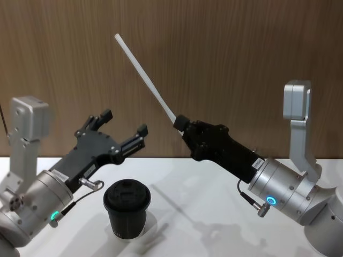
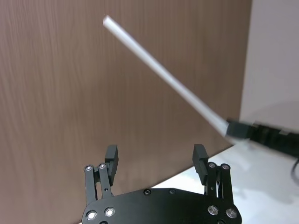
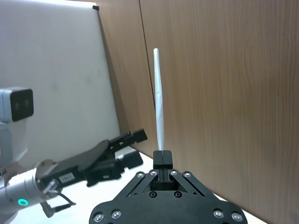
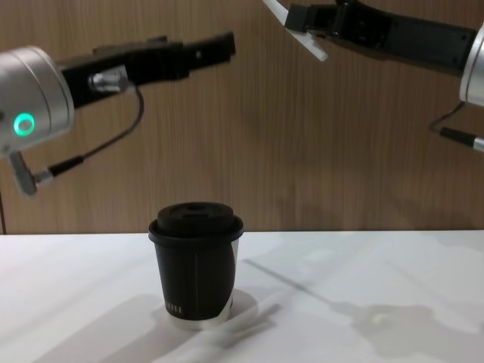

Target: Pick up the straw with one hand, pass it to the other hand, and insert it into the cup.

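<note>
The straw is held just above its lower end by my right gripper's fingers. To insert the straw into the cup, my left gripper will next grab it by its bare middle (image 1: 146,78).
The straw (image 1: 144,75) is long, thin and white, and it is held high above the table, slanting up and to the left. My right gripper (image 1: 180,122) is shut on its lower end, with a short stub of the straw (image 4: 314,45) sticking out past the fingers. My left gripper (image 1: 122,124) is open and empty, raised to the left of and below the straw, apart from it. In the left wrist view the straw (image 2: 163,74) crosses above my left gripper (image 2: 156,156). The black lidded cup (image 1: 127,209) stands upright on the table beneath the left gripper.
A white table (image 1: 214,214) carries the cup (image 4: 197,265). A brown wood-grain wall (image 1: 241,64) runs close behind both arms. A white panel (image 3: 56,70) stands to one side.
</note>
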### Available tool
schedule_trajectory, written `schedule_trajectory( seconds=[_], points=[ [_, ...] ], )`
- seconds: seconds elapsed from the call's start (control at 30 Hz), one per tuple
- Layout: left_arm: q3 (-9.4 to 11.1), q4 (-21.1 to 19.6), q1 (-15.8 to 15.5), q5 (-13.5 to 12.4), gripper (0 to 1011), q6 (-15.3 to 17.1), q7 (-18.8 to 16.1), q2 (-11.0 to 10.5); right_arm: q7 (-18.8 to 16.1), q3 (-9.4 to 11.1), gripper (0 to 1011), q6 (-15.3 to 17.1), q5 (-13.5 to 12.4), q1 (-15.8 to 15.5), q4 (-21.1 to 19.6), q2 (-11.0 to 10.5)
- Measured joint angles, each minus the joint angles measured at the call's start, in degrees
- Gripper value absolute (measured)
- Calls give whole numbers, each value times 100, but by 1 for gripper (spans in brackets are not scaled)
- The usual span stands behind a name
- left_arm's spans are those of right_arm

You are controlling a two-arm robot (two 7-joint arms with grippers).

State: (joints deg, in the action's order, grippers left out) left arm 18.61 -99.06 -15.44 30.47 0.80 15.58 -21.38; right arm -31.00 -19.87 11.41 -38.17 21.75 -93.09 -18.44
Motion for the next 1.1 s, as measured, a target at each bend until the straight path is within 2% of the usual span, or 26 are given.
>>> schedule_trajectory(
  seconds=[0.23, 0.53, 0.83, 1.1],
  points=[
    [-182, -100, -31, 633, 1000, 49, 385, 54, 0, -3, 0, 0, 0, 0, 0, 0],
    [-337, -150, -83, 1301, 1000, 99, 760, 144, 0, -3, 0, 0, 0, 0, -1, 0],
    [-384, -61, -193, 1772, 1000, 157, 929, 281, -1, -2, 0, 0, 1, 0, 0, 0],
    [-371, 121, -337, 2060, 1000, 225, 947, 432, -1, -2, 0, 0, 1, 0, -1, 0]
  ],
)
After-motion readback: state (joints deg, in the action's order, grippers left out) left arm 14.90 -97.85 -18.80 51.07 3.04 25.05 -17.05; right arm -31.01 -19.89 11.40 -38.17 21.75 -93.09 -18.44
